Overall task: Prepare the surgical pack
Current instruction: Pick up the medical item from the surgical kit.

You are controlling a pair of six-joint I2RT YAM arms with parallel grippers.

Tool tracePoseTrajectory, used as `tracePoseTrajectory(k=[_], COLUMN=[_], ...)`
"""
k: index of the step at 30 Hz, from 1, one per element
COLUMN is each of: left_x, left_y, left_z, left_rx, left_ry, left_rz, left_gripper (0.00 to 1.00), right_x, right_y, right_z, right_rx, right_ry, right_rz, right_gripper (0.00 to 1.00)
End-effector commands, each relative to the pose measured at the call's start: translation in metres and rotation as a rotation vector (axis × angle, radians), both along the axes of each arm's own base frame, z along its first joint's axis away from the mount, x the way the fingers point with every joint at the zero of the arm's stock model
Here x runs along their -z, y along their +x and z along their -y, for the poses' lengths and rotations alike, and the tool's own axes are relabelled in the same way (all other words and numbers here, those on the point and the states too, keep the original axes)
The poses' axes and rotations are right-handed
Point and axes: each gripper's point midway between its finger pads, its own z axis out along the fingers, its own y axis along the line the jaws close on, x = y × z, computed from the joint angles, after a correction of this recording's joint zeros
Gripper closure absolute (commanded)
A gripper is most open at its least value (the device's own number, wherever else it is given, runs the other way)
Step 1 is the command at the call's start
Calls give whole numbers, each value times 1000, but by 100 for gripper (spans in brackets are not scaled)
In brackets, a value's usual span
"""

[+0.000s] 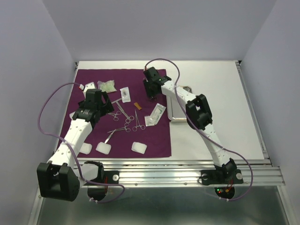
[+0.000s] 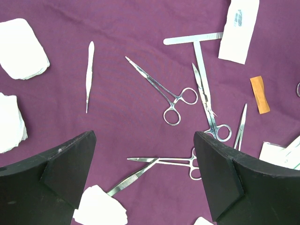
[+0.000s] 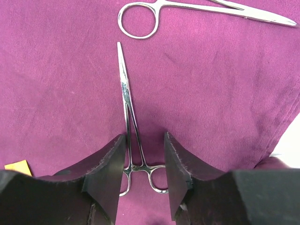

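Observation:
Both flat forceps' handles lie between my right gripper's fingers, above the forceps' rings, so it should close on them now.
The purple drape lies spread flat on the left half of the table. On it are several steel forceps and scissors, white gauze pads and small packets. The steel tray sits just right of the drape, partly behind my right arm. My left gripper is open wide above tweezers and forceps. My right gripper is low on the drape, its jaws part open astride the ring handles of one forceps that lies flat.
A second forceps lies just beyond. An orange strip, a white packet, scissors, a thin steel handle and gauze surround the left gripper. Bare white table lies right of the tray.

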Motion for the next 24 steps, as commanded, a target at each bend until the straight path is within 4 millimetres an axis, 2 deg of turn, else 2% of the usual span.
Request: tracePoseTrajectory(k=[1, 8, 11, 14, 20, 24], left_x=[-16, -18, -21, -22, -24, -26], left_y=[4, 3, 3, 3, 4, 5], left_z=[0, -1, -1, -2, -2, -2], left_rx=[1, -1, 0, -1, 0, -1], left_ry=[6, 11, 10, 11, 14, 12], left_rz=[40, 43, 50, 53, 56, 59], left_gripper=[1, 1, 1, 1, 1, 1], right_x=[5, 23, 25, 16, -24, -53], right_y=[0, -5, -6, -4, 0, 2], right_z=[-10, -10, -9, -10, -10, -8], right_rx=[-17, -20, -17, -12, 7, 21], right_ry=[-22, -29, -28, -18, 19, 47], right_rz=[22, -10, -17, -3, 59, 109], right_gripper=[58, 68, 77, 85, 98, 99])
